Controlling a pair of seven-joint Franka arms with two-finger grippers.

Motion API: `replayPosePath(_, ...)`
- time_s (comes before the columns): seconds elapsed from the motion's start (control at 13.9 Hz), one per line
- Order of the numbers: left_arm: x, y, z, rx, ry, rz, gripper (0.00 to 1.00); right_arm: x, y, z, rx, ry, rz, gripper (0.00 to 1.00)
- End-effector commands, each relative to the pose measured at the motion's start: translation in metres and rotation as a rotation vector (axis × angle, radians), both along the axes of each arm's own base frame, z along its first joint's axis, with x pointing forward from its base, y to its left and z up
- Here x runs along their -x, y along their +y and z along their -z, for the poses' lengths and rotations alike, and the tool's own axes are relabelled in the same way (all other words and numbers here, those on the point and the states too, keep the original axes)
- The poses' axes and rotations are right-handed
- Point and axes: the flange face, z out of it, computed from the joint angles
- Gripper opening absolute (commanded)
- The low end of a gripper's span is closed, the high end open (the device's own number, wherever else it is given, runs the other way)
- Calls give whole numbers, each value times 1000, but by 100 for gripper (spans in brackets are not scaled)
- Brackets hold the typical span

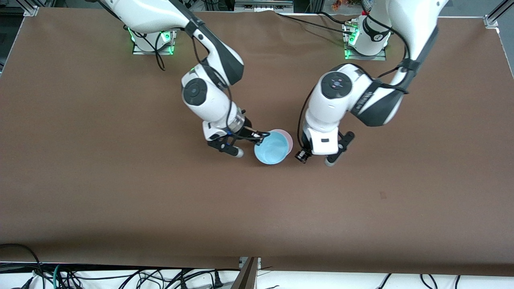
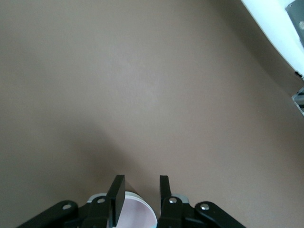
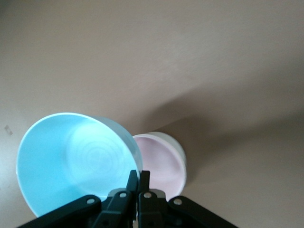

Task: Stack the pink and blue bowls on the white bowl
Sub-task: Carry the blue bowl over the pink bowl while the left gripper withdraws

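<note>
The blue bowl [image 1: 272, 148] hangs to one side of the pink bowl's opening [image 1: 288, 137], so it's too early to let go. My right gripper should first move it about 4 cm across, over that opening, and lower it about 8 cm before releasing it.
My right gripper [image 1: 260, 137] is shut on the rim of the light blue bowl [image 1: 272, 148] and holds it tilted, over and partly covering the pale pink bowl [image 1: 288, 139]. In the right wrist view the gripper [image 3: 141, 175] pinches the blue bowl's [image 3: 71, 161] rim, and the pink bowl [image 3: 161, 166] sits nested in the white bowl [image 3: 180, 151], of which only the rim and outer wall show. My left gripper [image 1: 326, 159] is open and empty, low over the table beside the stack, toward the left arm's end. Its wrist view shows the pink bowl [image 2: 136, 214] and the white rim [image 2: 145, 201] below its gripper [image 2: 141, 183].
The brown table cover [image 1: 120, 180] is bare around the bowls. Cables lie past the table edge nearest the front camera [image 1: 120, 277]. The arm bases [image 1: 152, 40] stand along the edge farthest from the front camera.
</note>
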Motion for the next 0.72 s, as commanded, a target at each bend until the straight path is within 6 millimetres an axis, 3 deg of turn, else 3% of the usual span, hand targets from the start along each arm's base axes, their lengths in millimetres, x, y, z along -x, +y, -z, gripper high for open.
replayPosePath(0.0, -36, 49, -41, 43, 53, 32, 39, 1, 17, 17, 20, -38, -20, 0)
replayPosePath(0.22, -64, 122, -89, 67, 76, 82, 43, 14, 28, 32, 84, -74, -97, 0)
replayPosePath(0.36, -75, 187, -117, 90, 106, 130, 47, 18, 32, 39, 92, -71, -110, 0)
replayPosePath(0.57, -78, 265, -141, 63, 114, 305, 48, 21, 32, 47, 118, -80, -139, 0)
replayPosePath(0.65, -77, 281, -148, 56, 121, 361, 50, 22, 33, 49, 121, -81, -145, 0)
